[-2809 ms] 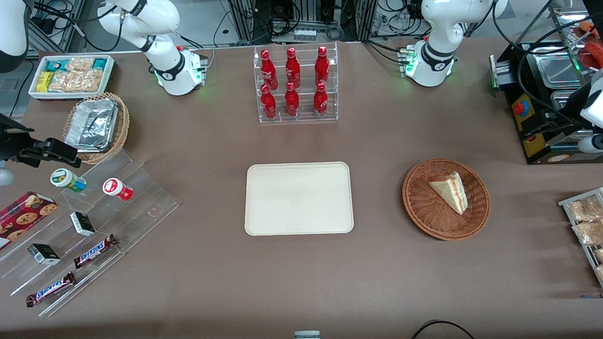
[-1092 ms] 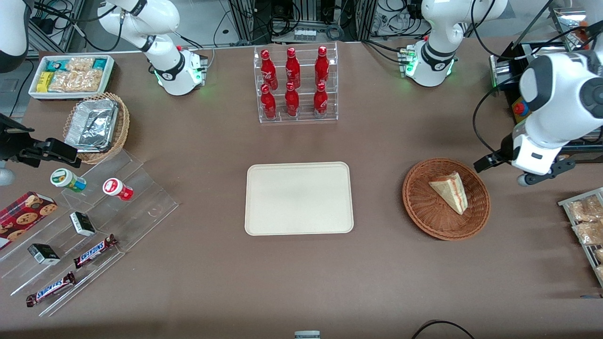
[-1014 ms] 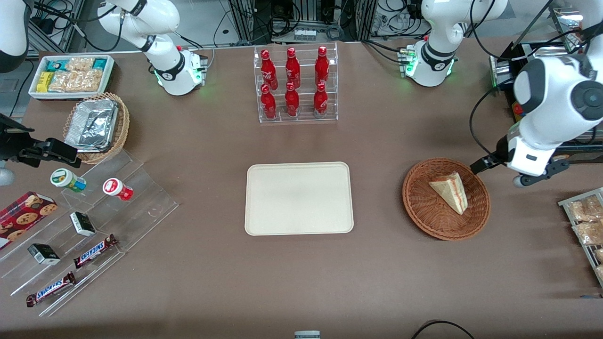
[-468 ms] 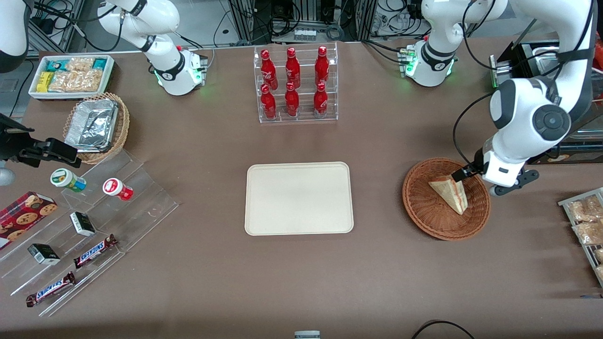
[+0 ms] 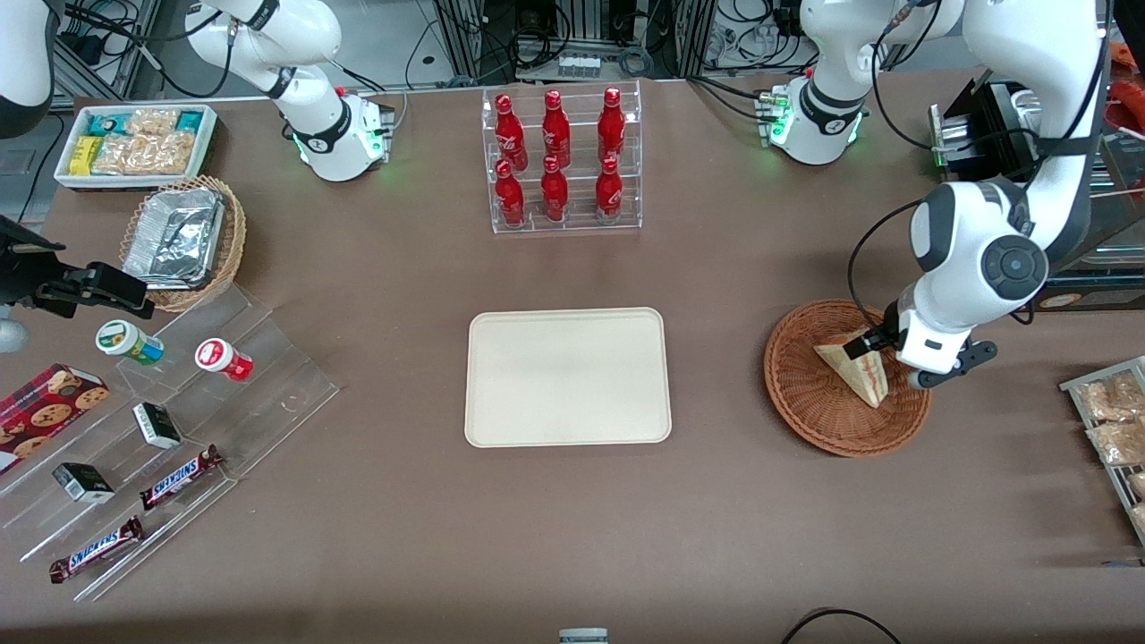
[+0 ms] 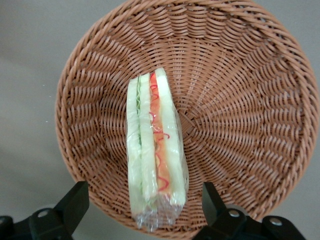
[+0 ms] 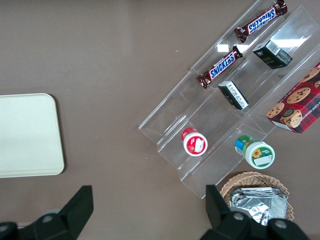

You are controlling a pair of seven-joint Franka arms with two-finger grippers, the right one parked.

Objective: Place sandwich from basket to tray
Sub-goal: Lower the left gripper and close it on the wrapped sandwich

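My left gripper will next grab the sandwich, by its wrapped end, to move the sandwich from the basket onto the cream tray.
The sandwich, a pale wedge with red, orange and green filling, lies in the reddish-brown wicker basket toward the working arm's end of the table. My left gripper is low over the basket, at the sandwich's wide end. In the left wrist view the gripper is open, with one black finger on each side of the wrapped sandwich, apart from it, over the basket. The cream tray lies bare at the table's middle and also shows in the right wrist view.
A clear rack of red bottles stands farther from the camera than the tray. A stepped acrylic shelf with snacks, a lighter basket with foil and a white bin are toward the parked arm's end. Snack packets lie beside the basket.
The left arm has swung in from the working arm's end of the table and come down over the basket. Its open gripper now straddles the sandwich's wide end.
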